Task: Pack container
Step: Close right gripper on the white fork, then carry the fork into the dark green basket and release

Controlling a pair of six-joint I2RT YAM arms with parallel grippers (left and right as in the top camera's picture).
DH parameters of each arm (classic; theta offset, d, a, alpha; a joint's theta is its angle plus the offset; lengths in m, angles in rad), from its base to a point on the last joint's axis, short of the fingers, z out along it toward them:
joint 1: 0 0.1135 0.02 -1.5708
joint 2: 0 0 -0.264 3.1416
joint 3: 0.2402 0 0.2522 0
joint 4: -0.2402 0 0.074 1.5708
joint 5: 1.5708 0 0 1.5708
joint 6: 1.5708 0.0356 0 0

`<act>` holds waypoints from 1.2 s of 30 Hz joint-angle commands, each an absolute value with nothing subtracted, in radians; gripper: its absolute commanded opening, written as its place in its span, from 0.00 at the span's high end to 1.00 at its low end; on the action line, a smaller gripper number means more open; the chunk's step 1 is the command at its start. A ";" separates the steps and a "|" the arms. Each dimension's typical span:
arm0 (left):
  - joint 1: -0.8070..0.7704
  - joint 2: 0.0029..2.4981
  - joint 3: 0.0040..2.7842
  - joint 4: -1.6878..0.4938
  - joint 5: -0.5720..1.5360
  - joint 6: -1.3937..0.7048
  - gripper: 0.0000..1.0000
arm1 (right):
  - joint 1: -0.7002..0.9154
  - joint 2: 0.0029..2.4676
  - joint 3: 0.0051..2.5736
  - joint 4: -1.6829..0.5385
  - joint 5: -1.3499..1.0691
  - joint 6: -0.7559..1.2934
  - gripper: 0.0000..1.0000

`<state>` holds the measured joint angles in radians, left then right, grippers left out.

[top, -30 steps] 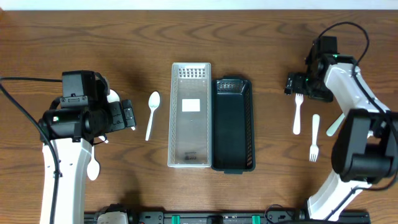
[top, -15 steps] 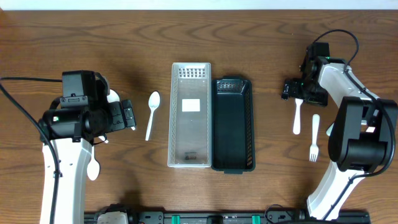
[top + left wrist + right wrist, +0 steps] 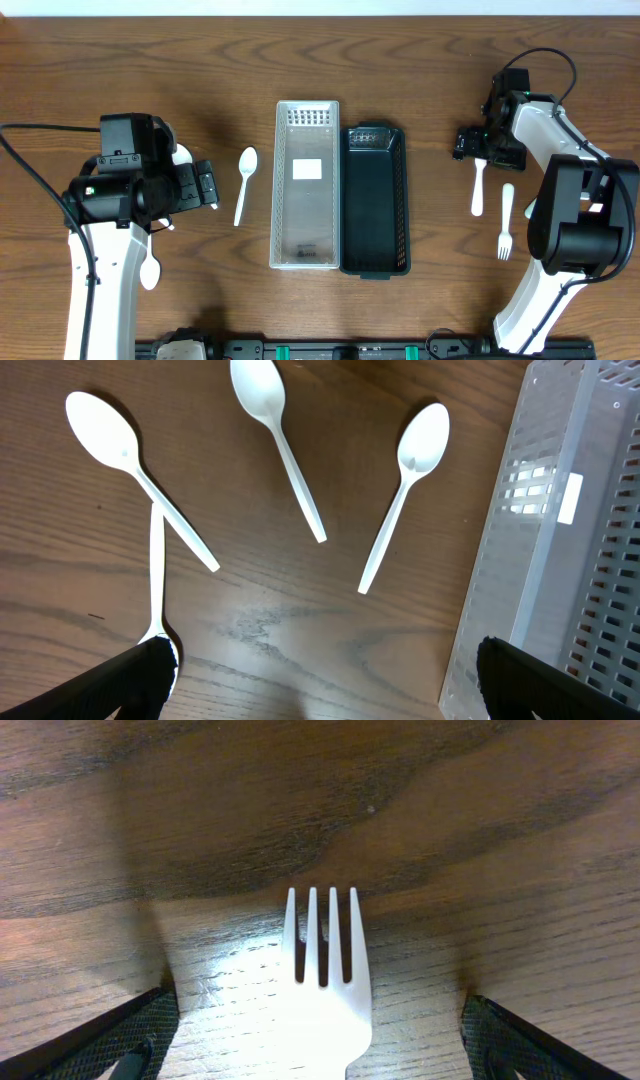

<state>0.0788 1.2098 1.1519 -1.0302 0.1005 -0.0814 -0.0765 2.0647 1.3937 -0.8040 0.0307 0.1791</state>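
The white fork is ready for my right gripper to close on it. My fingers reach down to the tabletop on either side of its head (image 3: 480, 165) (image 3: 326, 1013).
A clear slotted container (image 3: 305, 185) and a black one (image 3: 375, 200) stand side by side mid-table. My right gripper (image 3: 479, 152) is open and low over the head of a white fork (image 3: 479, 188). In the right wrist view the fork's tines (image 3: 327, 970) lie between the two fingers (image 3: 110, 1040), untouched. My left gripper (image 3: 210, 187) is open and empty, left of a white spoon (image 3: 244, 183). The left wrist view shows this spoon (image 3: 405, 485), three more spoons (image 3: 275, 430) (image 3: 130, 465), and the clear container (image 3: 560, 530) at the right.
A second fork (image 3: 506, 222) and another white utensil (image 3: 535, 205) lie right of the first fork. A spoon (image 3: 150, 268) lies by the left arm, and two are partly under it.
The right arm swung in and came down over the fork's head during the last second. The left arm has not moved.
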 commanded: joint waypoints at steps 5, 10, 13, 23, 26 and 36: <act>0.085 1.213 1.161 -1.036 0.089 -0.086 0.02 | -0.082 2.138 1.392 -0.808 0.029 0.187 0.04; 0.085 1.213 1.161 -1.036 0.089 -0.086 0.02 | -0.082 2.138 1.392 -0.808 0.026 0.186 0.15; 0.085 1.213 1.161 -1.039 0.089 -0.086 0.02 | -0.082 2.138 1.392 -0.808 0.026 0.187 0.32; 0.085 1.213 1.161 -1.040 0.089 -0.086 0.02 | -0.082 2.138 1.392 -0.800 0.026 0.187 0.68; 0.085 1.213 1.161 -1.040 0.089 -0.086 0.02 | -0.082 2.138 1.392 -0.800 0.026 0.186 0.69; 0.085 1.213 1.161 -1.039 0.089 -0.086 0.02 | -0.076 2.083 1.428 -0.857 0.025 0.187 0.89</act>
<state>0.0788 1.2098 1.1519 -1.0363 0.1005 -0.0814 -0.0765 2.0750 1.4139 -0.8192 0.0227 0.1825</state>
